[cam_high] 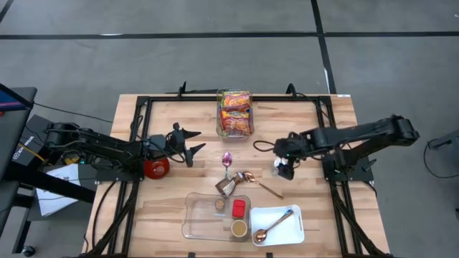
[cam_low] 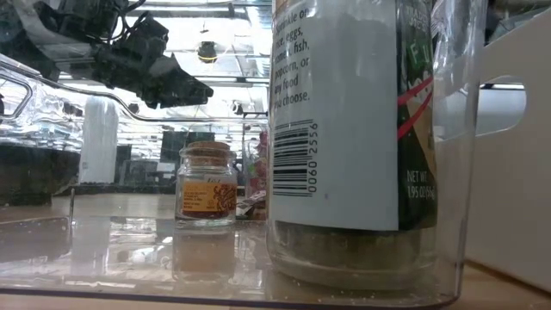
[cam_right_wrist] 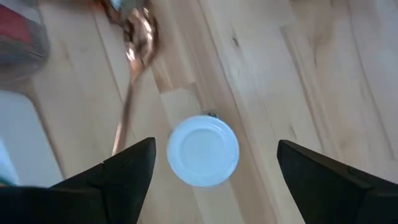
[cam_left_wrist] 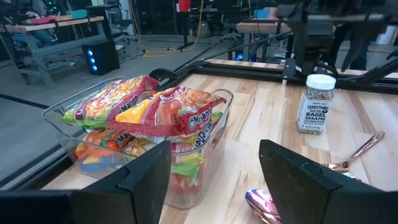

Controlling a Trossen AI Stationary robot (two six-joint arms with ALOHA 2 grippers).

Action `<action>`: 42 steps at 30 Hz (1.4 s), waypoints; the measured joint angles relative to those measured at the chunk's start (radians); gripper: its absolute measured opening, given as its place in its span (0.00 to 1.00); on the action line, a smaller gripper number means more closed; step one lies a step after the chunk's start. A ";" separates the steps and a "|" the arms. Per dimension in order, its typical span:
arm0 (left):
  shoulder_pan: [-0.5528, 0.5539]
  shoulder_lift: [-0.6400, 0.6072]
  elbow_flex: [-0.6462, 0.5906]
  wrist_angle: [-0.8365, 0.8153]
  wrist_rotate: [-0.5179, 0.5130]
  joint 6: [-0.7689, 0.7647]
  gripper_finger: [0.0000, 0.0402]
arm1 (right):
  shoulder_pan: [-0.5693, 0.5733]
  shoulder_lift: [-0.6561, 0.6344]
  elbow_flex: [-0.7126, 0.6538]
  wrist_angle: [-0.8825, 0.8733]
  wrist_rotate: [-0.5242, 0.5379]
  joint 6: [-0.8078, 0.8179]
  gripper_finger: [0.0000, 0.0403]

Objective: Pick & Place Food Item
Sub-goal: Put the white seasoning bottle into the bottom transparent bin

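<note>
My right gripper is to pick up the seasoning jar by its white lid [cam_high: 280,164] next. It should then set the jar into the clear tray [cam_high: 203,221] beside the small jars.
A seasoning jar with a white lid [cam_right_wrist: 203,151] stands upright on the wooden table [cam_high: 315,129] right of centre. It also shows in the left wrist view [cam_left_wrist: 316,102] and in the high view [cam_high: 285,172]. My right gripper [cam_high: 285,165] is right above it, pointing down and open. Its fingers [cam_right_wrist: 124,168] hang a little above the lid without touching it. A clear bin [cam_high: 235,113] of bright snack packets [cam_left_wrist: 155,112] stands at the far middle. My left gripper [cam_high: 195,142] is open and empty left of centre, facing the bin [cam_left_wrist: 186,186].
A purple spoon [cam_high: 227,159] and a copper spoon [cam_high: 257,180] lie at the centre. A clear tray [cam_high: 195,218] at the near middle holds small jars [cam_low: 207,185]. Beside it, a white tray [cam_high: 287,233] holds another copper spoon. A red object [cam_high: 156,167] lies under the left arm.
</note>
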 joint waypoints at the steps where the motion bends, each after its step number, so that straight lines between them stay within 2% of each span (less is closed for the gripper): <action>1: 0.000 0.000 0.000 0.000 0.000 0.000 0.59 | 0.002 0.000 -0.016 0.005 0.000 0.005 0.81; 10: 0.000 0.000 0.000 0.001 0.000 0.000 0.59 | 0.033 0.004 -0.112 0.137 0.004 0.021 0.81; 20: 0.000 0.000 0.000 0.001 0.000 0.000 0.59 | 0.035 0.004 -0.130 0.141 0.042 0.042 0.81; 30: 0.000 0.000 0.000 0.001 0.000 0.000 0.59 | 0.151 -0.052 -0.140 0.170 0.211 0.141 0.81; 34: 0.000 0.000 0.000 0.001 0.000 -0.009 0.59 | 0.203 -0.114 -0.256 0.273 0.267 0.207 0.81; 38: 0.000 0.000 0.000 0.008 0.000 -0.012 0.59 | 0.224 -0.214 -0.385 0.467 0.300 0.227 0.81; 42: 0.000 0.000 0.000 0.033 0.000 -0.012 0.59 | 0.216 -0.277 -0.447 0.486 0.313 0.228 0.81</action>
